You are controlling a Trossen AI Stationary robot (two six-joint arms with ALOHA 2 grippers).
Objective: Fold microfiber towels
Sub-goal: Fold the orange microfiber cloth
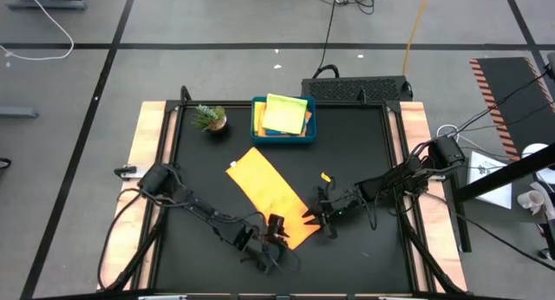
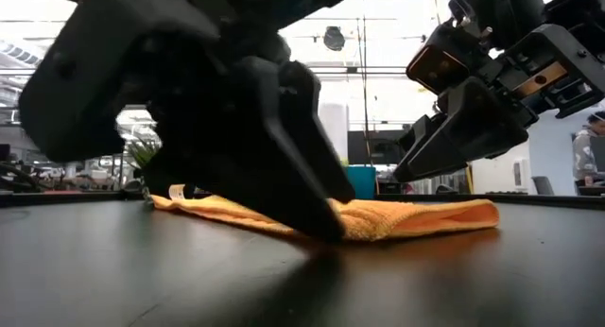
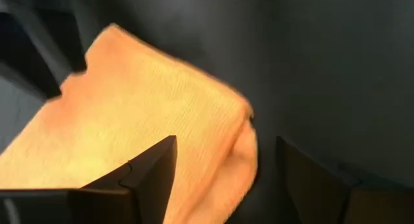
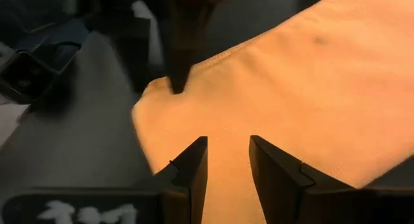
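I will next use my left gripper to grab the corner of its short end (image 1: 290,244), so that I can fold the orange towel strip (image 1: 260,183) over further.
An orange microfiber towel (image 1: 264,187), folded into a long strip, lies flat and slantwise on the black table. My left gripper (image 1: 276,231) is open at the towel's near end. One finger (image 3: 152,175) is over the towel, and the other (image 3: 310,179) is over bare table beside it. My right gripper (image 1: 314,215) hovers a little above the same end (image 2: 425,216). Its fingers (image 4: 194,172) stand a narrow gap apart with nothing between them. More towels, yellow and lime green (image 1: 284,114), lie in the teal tray (image 1: 257,127). My left gripper hovers with the tip of one finger (image 4: 176,85) just above the orange towel, close to the near end's corner (image 4: 158,101). The finger slants down from above. The other finger touches nothing. The towel lies flat on the table, its folded layers showing at the edge (image 3: 244,143).
The teal tray stands at the table's far middle, with a small potted plant (image 1: 208,118) to its left. Both arms crowd the near middle of the table. Bare black table (image 1: 364,153) lies to the far right and the far left of the towel.
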